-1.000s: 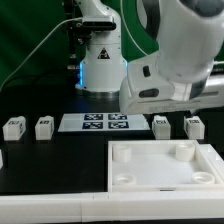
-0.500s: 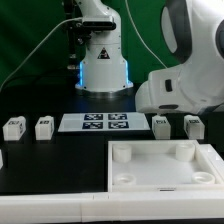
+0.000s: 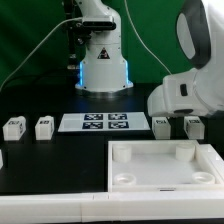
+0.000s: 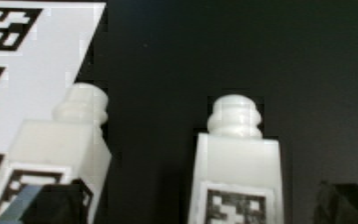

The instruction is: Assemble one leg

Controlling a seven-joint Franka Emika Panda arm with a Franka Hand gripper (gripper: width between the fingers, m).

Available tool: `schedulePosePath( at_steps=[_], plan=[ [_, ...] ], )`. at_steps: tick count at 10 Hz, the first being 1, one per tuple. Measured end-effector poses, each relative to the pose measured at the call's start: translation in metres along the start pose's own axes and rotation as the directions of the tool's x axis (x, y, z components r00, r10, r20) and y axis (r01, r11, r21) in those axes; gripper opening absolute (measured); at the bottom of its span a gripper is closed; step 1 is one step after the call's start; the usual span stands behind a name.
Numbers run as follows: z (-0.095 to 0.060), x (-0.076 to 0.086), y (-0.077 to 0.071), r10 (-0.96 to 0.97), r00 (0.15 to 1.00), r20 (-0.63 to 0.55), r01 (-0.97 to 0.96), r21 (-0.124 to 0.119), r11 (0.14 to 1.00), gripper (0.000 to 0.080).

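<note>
The gripper grips the leg by its tagged body (image 3: 194,129) (image 4: 238,190) next, which leaves the leg's rounded peg free to enter the white tray's corner socket.
Four legs, small white tagged blocks, stand on the black table. Two are at the exterior view's left (image 3: 13,128) (image 3: 44,127) and two at its right (image 3: 160,126) (image 3: 194,127). The arm (image 3: 190,90) hangs over the right pair, and its body hides the fingers in that view. The wrist view shows two legs lengthwise with rounded pegs, one (image 4: 60,140) beside the marker board and the other (image 4: 240,155). My gripper (image 4: 201,202) is open and empty above them. Its dark fingertips (image 4: 44,205) sit wide apart at the frame's edge.
The marker board (image 3: 97,122) lies between the two pairs of legs and also shows in the wrist view (image 4: 25,60). The large white tray-like piece (image 3: 150,150) with round corner sockets lies at the front right. The robot base (image 3: 102,60) stands behind.
The arm has swung toward the exterior view's right and lowered over the right pair of legs. The legs, the tray-like piece and the marker board have not moved.
</note>
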State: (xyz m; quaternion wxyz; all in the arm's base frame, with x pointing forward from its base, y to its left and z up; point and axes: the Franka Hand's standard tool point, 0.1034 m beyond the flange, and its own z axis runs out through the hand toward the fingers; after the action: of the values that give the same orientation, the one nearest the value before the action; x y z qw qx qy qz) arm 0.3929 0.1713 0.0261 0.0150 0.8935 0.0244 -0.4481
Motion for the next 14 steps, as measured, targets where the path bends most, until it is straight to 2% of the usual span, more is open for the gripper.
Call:
schedulePosePath(
  at_steps=[3, 5, 9, 10, 11, 12, 13, 14],
  plan=[
    [0.004, 0.002, -0.014, -0.002, 1.000, 0.002, 0.002, -0.017, 1.000, 0.0649],
    [0.012, 0.008, -0.015, -0.003, 1.000, 0.005, 0.003, -0.016, 1.000, 0.0649],
    [0.015, 0.009, -0.014, -0.002, 1.000, 0.009, 0.002, -0.016, 1.000, 0.0649],
    [0.015, 0.009, -0.014, -0.002, 1.000, 0.009, 0.002, -0.016, 1.000, 0.0559],
    [0.015, 0.009, -0.014, -0.002, 1.000, 0.009, 0.002, -0.016, 1.000, 0.0559],
    [0.015, 0.009, -0.014, -0.002, 1.000, 0.010, 0.002, -0.016, 1.000, 0.0345],
    [0.015, 0.009, -0.014, -0.002, 1.000, 0.010, 0.002, -0.016, 1.000, 0.0287],
    [0.015, 0.009, -0.014, -0.002, 1.000, 0.010, 0.002, -0.016, 1.000, 0.0287]
  ],
)
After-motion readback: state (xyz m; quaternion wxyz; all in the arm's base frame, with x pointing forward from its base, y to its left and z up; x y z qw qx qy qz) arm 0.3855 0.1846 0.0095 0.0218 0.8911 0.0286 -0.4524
